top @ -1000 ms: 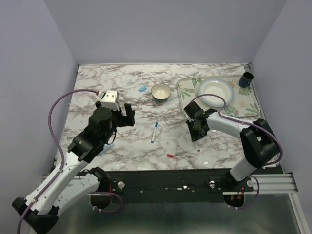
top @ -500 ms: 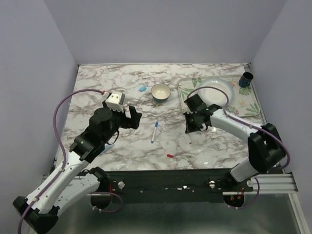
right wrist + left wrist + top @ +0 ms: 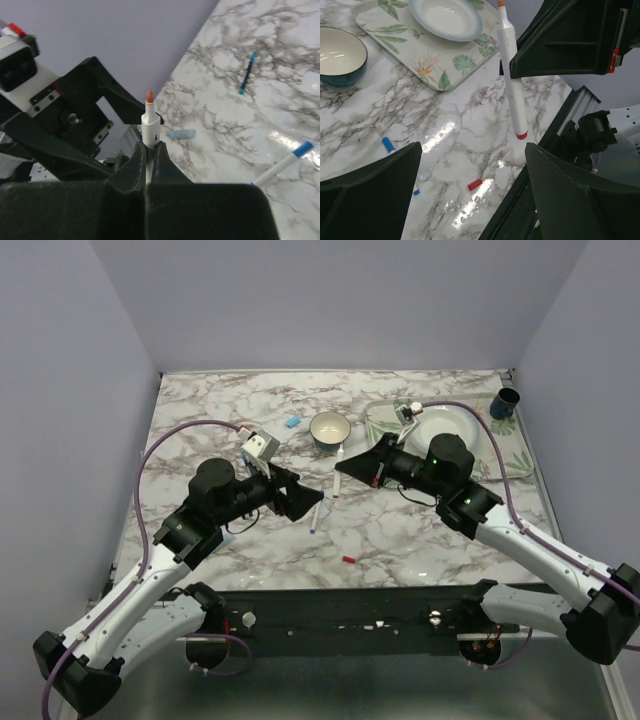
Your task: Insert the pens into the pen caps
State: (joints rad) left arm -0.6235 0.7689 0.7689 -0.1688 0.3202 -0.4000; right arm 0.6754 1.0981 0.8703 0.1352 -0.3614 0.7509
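The white pen needs to go into the red pen cap (image 3: 349, 559), so my left gripper should next grab the pen by its lower body (image 3: 337, 485). The pen's tip then stays upright and free to go in.
My right gripper (image 3: 347, 467) (image 3: 149, 145) is shut on a white pen (image 3: 337, 480) (image 3: 149, 126) with an orange-red tip, held above the table's middle. That pen (image 3: 512, 85) hangs upright in the left wrist view, clamped in the right gripper's black fingers (image 3: 555, 45). My left gripper (image 3: 297, 498) (image 3: 472, 150) faces it from the left, open and holding nothing. A red pen cap (image 3: 349, 559) (image 3: 475, 184) lies near the front edge. A blue-tipped pen (image 3: 317, 511) (image 3: 283, 164) lies on the marble below the grippers. A blue pen cap (image 3: 292, 422) (image 3: 181, 134) rests at the back. Another blue pen (image 3: 247, 73) shows farther off.
A teal bowl (image 3: 330, 429) (image 3: 337, 55) stands behind the grippers. A leaf-patterned tray (image 3: 510, 462) (image 3: 435, 67) carrying a white plate (image 3: 440, 430) (image 3: 445, 17) sits at the back right, beside a dark blue cup (image 3: 505, 403). The table's black front rail (image 3: 340, 610) runs along the near edge.
My right gripper has shut on the red-tipped pen, lifted it off the table and swung left toward the centre. The left arm has moved right to face it, still open.
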